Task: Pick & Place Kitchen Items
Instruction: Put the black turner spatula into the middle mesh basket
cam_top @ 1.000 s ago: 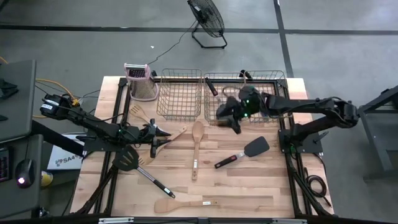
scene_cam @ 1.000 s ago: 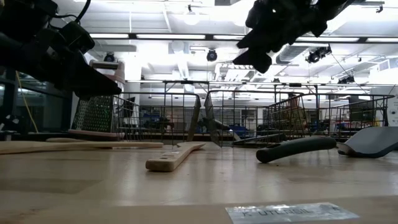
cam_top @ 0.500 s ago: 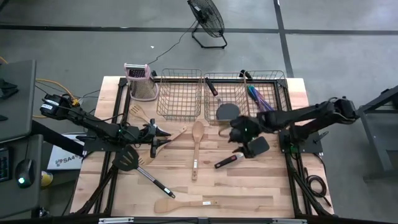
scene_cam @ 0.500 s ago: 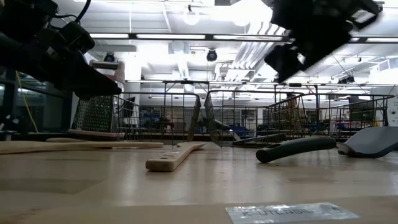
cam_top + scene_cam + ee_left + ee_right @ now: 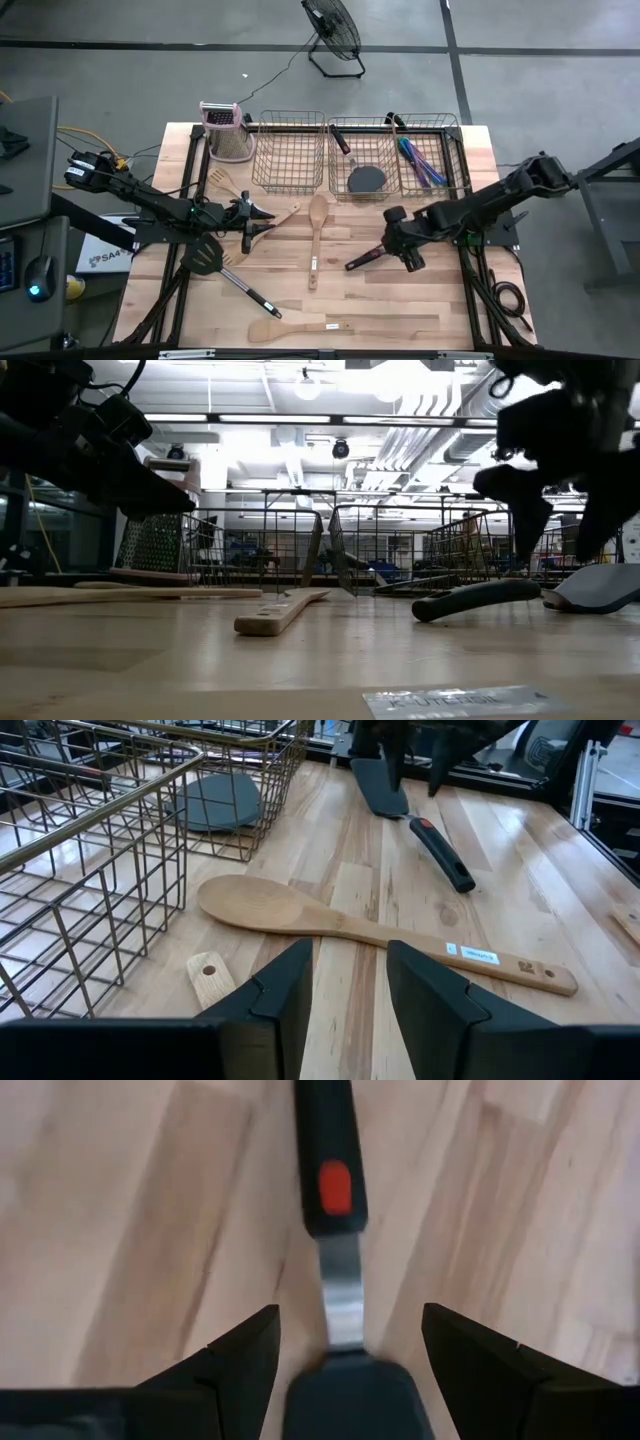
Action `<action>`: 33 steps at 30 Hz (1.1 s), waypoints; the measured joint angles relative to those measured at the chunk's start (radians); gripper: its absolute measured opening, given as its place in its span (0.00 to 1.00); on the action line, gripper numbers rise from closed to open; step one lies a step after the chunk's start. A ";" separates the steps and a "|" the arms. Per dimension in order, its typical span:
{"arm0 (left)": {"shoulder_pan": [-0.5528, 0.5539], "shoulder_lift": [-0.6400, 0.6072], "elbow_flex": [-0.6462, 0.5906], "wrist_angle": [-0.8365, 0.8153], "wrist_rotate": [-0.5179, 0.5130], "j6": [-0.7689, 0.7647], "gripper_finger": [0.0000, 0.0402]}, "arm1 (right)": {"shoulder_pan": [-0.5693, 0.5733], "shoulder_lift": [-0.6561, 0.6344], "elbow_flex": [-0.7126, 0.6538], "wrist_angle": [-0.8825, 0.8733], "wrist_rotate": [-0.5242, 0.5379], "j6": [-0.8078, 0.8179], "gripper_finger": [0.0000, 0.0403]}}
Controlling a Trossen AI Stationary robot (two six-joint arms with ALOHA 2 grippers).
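My fingertips are above the spatula's metal neck, so they would miss the neck if I closed now. My right gripper needs to go lower first and then close on the neck.
A black spatula with a black-red handle (image 5: pixel 365 259) lies on the wooden table right of centre. My right gripper (image 5: pixel 403 241) hangs open just above it, pointing down. Its two fingers stand on either side of the metal neck (image 5: pixel 340 1285), near the head (image 5: pixel 355 1398), and touch nothing. The low view shows the handle (image 5: pixel 478 598) and head (image 5: pixel 600 588) flat on the table below my right gripper (image 5: pixel 560 525). My left gripper (image 5: pixel 262 220) waits open at the left, above the table. It points at a wooden spoon (image 5: pixel 330 920) lying flat.
Three wire baskets (image 5: pixel 288 152) (image 5: pixel 440 130) stand at the far edge. The middle one holds a round black spatula (image 5: pixel 367 178) and the right one blue-purple cutlery (image 5: pixel 420 160). A grater (image 5: pixel 225 130) stands at the far left. A slotted black spatula (image 5: pixel 205 255) and wooden utensils (image 5: pixel 285 328) (image 5: pixel 222 180) lie about.
My right gripper has swung from over the middle basket toward the table's near edge and down. It has tipped from nearly level to pointing down and now covers the black spatula's head. Its fingers have stayed open. Nothing on the table has moved.
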 joint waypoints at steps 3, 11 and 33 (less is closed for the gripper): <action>0.000 0.000 0.000 0.000 0.000 0.000 0.32 | 0.015 -0.002 -0.032 0.089 0.027 0.002 0.59; 0.000 0.000 0.000 -0.001 0.000 0.000 0.32 | 0.041 0.047 -0.097 0.211 0.053 0.001 0.59; 0.000 0.000 0.000 -0.008 0.000 0.000 0.32 | 0.038 0.173 -0.103 0.312 0.048 -0.004 0.34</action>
